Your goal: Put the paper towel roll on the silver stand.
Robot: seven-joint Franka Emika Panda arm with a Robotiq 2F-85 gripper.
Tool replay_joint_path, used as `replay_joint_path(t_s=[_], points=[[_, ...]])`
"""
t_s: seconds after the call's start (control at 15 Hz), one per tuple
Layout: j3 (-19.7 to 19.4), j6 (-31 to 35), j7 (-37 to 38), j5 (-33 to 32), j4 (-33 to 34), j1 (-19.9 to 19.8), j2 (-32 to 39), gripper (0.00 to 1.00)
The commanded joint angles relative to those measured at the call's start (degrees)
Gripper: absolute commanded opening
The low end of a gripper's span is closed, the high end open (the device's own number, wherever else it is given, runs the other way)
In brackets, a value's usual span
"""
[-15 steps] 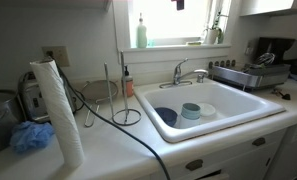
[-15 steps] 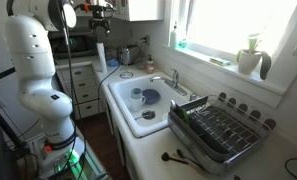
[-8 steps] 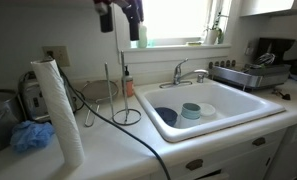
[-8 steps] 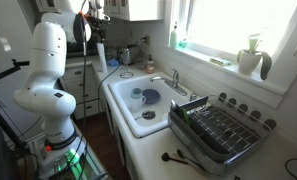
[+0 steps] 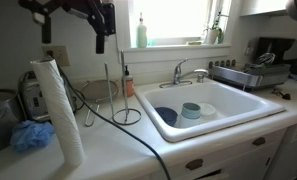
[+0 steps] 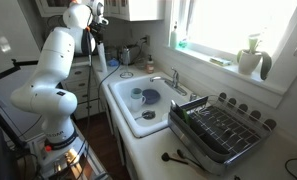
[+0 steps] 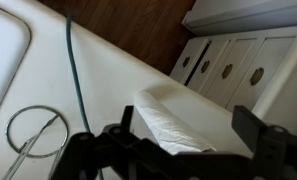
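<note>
The gripper takes the paper towel roll [image 5: 58, 112] by its top end from above next, keeping it upright, so its bottom stays free to slide onto the silver stand.
The paper towel roll [image 5: 58, 112] stands upright on the counter, a tall white cylinder with a loose sheet edge. The silver stand [image 5: 123, 104] is to its right, empty, with its ring base on the counter between the roll and the sink. My gripper [image 5: 102, 40] hangs open high above the counter, over the gap between roll and stand. In the wrist view the open fingers [image 7: 188, 140] frame the roll's top [image 7: 173, 125], just above it, and the stand's ring [image 7: 35, 130] lies at lower left.
A black cable [image 5: 128, 128] runs across the counter past the stand. A blue puff [image 5: 30, 137] and a toaster [image 5: 26, 95] sit left of the roll. The white sink [image 5: 238, 108] with a faucet [image 5: 186, 71] is to the right. A dish rack [image 6: 220, 130] lies beyond the sink.
The arm has swung in from the top of the view and moved left, bringing my gripper over the counter near the roll. Roll and stand have not moved.
</note>
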Motion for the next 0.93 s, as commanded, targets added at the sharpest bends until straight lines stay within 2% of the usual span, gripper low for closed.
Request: replay_joint_path(t_s=[0.0,0.07,0.13,0.2,0.4,0.73,0.8,0.87], points=[[-5.5,-0.6,7.6,0.6,7.2,4.7,4.0,0.97],[-6.6,-1.1,9.6,0.2,8.3,5.4,4.6,0.92],[-7.9,-1.3,11.2,0.0,9.2,6.0,5.1,0.8],[-8.9,-1.6,12.8,0.0,10.1,6.6,5.6,0.73],[-11.1,-1.7,17.1,0.3,12.9,7.3,6.7,0.64],[-12.9,-0.2,20.9,0.0,17.0,7.6,8.6,0.64],[-13.1,0.5,20.8,0.0,16.7,7.5,8.6,0.62],[-13.1,3.3,20.4,0.1,11.7,7.0,6.2,0.62]])
